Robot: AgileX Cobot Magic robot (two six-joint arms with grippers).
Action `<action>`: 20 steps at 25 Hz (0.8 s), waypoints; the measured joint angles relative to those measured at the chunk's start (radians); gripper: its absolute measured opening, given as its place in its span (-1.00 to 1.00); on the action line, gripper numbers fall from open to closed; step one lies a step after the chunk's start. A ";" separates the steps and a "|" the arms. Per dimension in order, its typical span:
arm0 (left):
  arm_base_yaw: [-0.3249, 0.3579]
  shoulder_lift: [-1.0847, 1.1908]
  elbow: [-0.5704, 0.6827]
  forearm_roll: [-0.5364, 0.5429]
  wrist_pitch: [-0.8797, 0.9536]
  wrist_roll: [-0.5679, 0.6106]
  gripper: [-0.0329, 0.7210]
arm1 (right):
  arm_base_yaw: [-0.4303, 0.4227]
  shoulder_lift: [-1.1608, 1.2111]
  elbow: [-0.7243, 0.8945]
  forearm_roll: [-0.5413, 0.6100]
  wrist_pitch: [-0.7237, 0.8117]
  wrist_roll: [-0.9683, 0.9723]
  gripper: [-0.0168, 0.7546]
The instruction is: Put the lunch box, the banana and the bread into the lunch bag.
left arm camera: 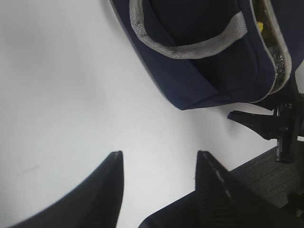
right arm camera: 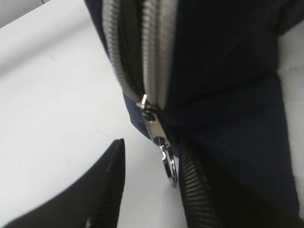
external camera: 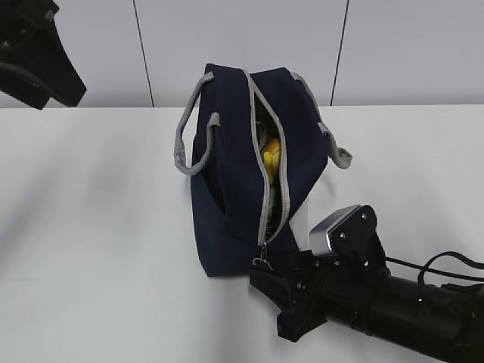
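Observation:
The zipper pull needs to be grabbed next by its free-hanging metal ring (external camera: 262, 262) with my right gripper, because the slider (external camera: 263, 248) sits tight against the bag's cloth.
The navy lunch bag (external camera: 234, 189) stands mid-table with its grey zipper open along the top. The yellow banana (external camera: 270, 157) shows inside through the slit; it also shows in the left wrist view (left arm camera: 260, 23). The lunch box and the bread are hidden. My right gripper (external camera: 271, 301) is open at the bag's near end. In the right wrist view its jaws (right arm camera: 152, 152) straddle the metal zipper pull ring (right arm camera: 169, 167), which hangs close to the right finger (right arm camera: 190, 161), not clamped. My left gripper (left arm camera: 159, 159) is open and empty above bare table, left of the bag (left arm camera: 209, 61).
The white table (external camera: 98, 227) spreads around the bag. A grey webbing handle (external camera: 185, 144) hangs on the bag's left side and another (external camera: 336, 151) on its right. The left arm (external camera: 38, 60) is raised at the far left. A panelled wall stands behind.

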 joint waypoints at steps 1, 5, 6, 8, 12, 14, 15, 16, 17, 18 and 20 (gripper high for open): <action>0.000 0.000 0.000 -0.002 0.000 0.000 0.07 | 0.000 0.000 0.000 -0.002 0.000 0.004 -0.19; 0.000 0.000 0.000 -0.002 0.000 0.000 0.07 | 0.000 0.000 0.000 -0.002 0.000 0.008 -0.19; 0.000 0.000 0.000 -0.002 0.000 0.000 0.08 | 0.000 0.000 0.000 -0.002 0.000 0.008 -0.19; 0.000 0.000 0.000 -0.004 0.000 0.000 0.07 | 0.000 -0.004 0.000 -0.004 0.021 0.008 -0.19; 0.000 0.000 0.000 -0.004 0.000 0.000 0.07 | 0.000 -0.043 0.000 -0.007 0.084 0.008 -0.19; 0.000 0.000 0.000 -0.004 0.000 0.000 0.08 | 0.000 -0.050 0.000 -0.009 0.097 0.010 -0.19; 0.000 0.000 0.000 -0.004 0.000 0.000 0.07 | 0.000 -0.050 0.000 -0.015 0.113 0.014 -0.19; 0.000 0.000 0.000 -0.004 0.000 0.000 0.07 | 0.000 -0.050 0.000 -0.024 0.130 0.023 -0.19; 0.000 0.000 0.000 -0.004 0.000 0.000 0.07 | 0.000 -0.050 0.000 -0.028 0.147 0.027 -0.19; 0.000 0.000 0.000 -0.004 0.000 0.000 0.07 | 0.000 -0.050 0.000 -0.035 0.157 0.031 -0.19; 0.000 0.000 0.000 -0.004 0.000 0.000 0.08 | 0.000 -0.050 0.000 -0.033 0.161 0.035 -0.19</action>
